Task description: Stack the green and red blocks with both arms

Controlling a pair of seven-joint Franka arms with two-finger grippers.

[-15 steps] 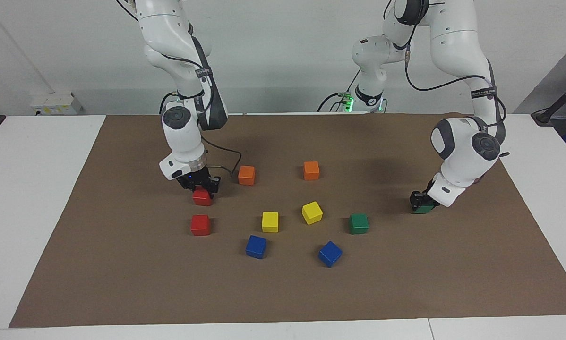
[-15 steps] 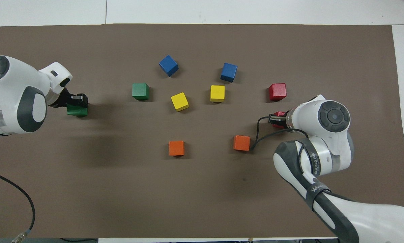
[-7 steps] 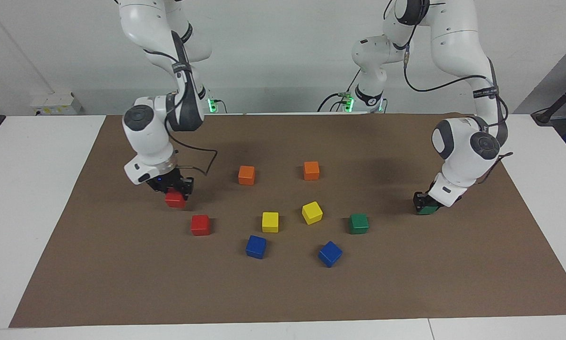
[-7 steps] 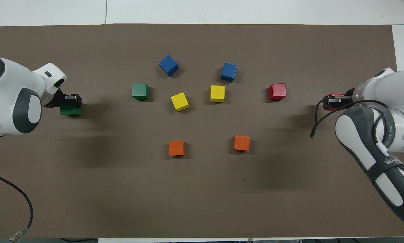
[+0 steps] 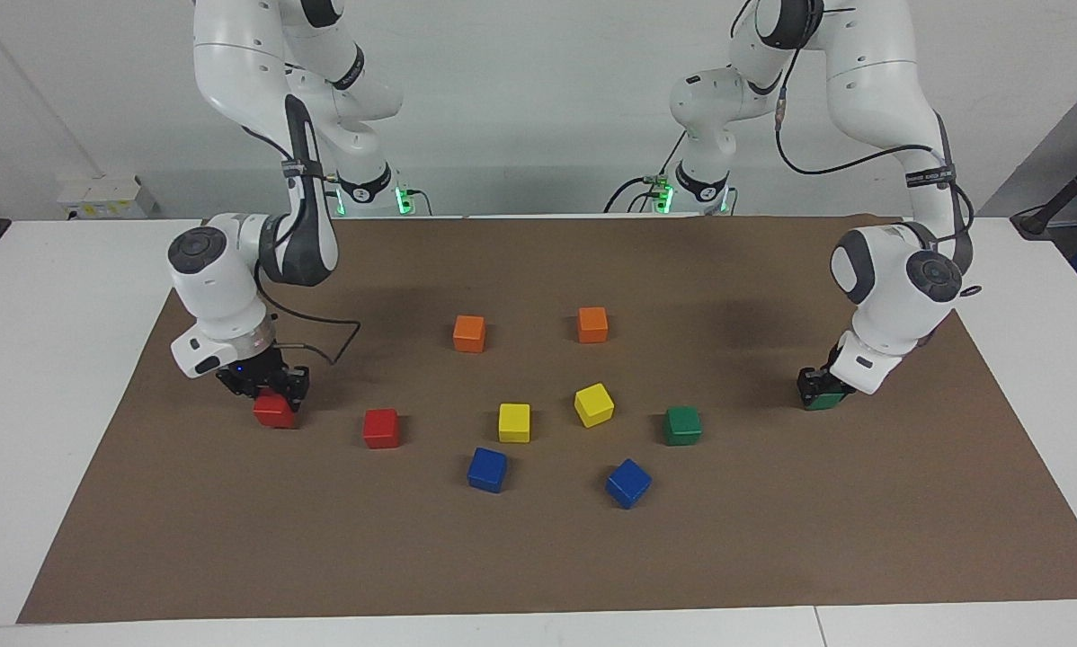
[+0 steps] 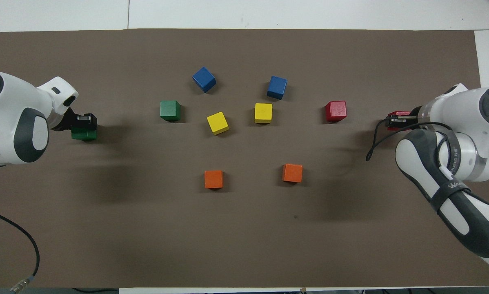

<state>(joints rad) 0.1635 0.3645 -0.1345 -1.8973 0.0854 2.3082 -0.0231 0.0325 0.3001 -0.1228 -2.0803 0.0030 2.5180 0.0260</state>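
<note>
The red block point(image 6: 398, 113) sits low on the brown mat in the overhead view and would stand, so it is time for my right gripper to release it.
My right gripper point(image 5: 271, 394) is shut on a red block point(image 5: 274, 412), low over the brown mat toward the right arm's end; in the overhead view this gripper point(image 6: 396, 121) covers most of that red block point(image 6: 398, 113). The second red block point(image 5: 381, 428) sits on the mat beside it, toward the middle. My left gripper point(image 5: 817, 391) is shut on a green block point(image 5: 823, 402), low at the mat toward the left arm's end; in the overhead view the gripper point(image 6: 84, 123) is above that block point(image 6: 84, 134). The second green block point(image 5: 682, 425) sits apart on the mat.
Two orange cubes point(image 5: 469, 333) point(image 5: 592, 324) lie nearer the robots. Two yellow cubes point(image 5: 514, 422) point(image 5: 593, 404) and two blue cubes point(image 5: 487, 469) point(image 5: 627, 483) lie mid-mat between the free red and green blocks. The brown mat point(image 5: 538, 566) covers the white table.
My right gripper has carried its red block away from the orange cube toward the right arm's end of the mat. My left gripper has shifted its green block slightly toward the left arm's end.
</note>
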